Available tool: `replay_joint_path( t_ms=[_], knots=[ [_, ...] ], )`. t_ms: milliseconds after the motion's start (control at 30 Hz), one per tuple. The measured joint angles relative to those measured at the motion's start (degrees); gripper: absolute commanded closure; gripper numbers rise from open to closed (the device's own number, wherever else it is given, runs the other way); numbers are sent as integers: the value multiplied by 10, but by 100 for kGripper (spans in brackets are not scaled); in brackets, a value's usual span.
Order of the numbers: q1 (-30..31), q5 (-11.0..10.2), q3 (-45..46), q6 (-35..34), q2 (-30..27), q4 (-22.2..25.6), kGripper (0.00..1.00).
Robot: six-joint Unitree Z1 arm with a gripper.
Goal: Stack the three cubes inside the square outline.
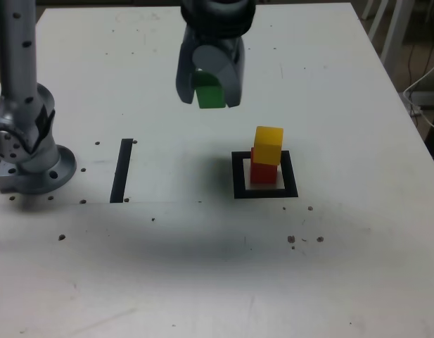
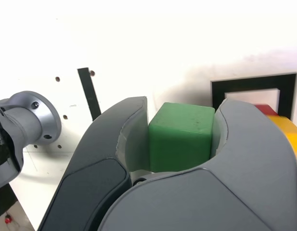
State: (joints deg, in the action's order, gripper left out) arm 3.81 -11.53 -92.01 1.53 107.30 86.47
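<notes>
The green cube point(image 1: 210, 96) hangs off to the side, so it's too early to let go. My gripper should keep hold of it and first move about 8 cm across, over the top of the yellow cube point(image 1: 268, 144), and about 3 cm down.
A yellow cube point(image 1: 268, 144) sits on a red cube point(image 1: 263, 172), slightly askew, inside the black square outline point(image 1: 238, 176) on the white table. My gripper point(image 1: 208, 96) hangs in the air above the table, to the exterior view's left of that stack and higher than it. It is shut on the green cube point(image 1: 210, 96). In the wrist view the green cube point(image 2: 181, 135) is squeezed between the two grey fingers point(image 2: 117, 144). Beyond it show the square outline point(image 2: 244, 86), a sliver of the red cube point(image 2: 264, 109) and the yellow cube point(image 2: 289, 130).
The arm's grey base point(image 1: 30, 158) stands at the exterior view's left, with a straight black tape strip point(image 1: 122, 170) beside it. Small dark holes and specks point(image 1: 301, 239) dot the table. The table's right edge point(image 1: 406, 98) has chair legs and cables beyond it.
</notes>
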Motion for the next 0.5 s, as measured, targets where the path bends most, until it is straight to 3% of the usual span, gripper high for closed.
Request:
replay_joint_path(
  t_ms=[500],
  knots=[
    [54, 19, -124, 8, 74, 31, 70]
  ],
)
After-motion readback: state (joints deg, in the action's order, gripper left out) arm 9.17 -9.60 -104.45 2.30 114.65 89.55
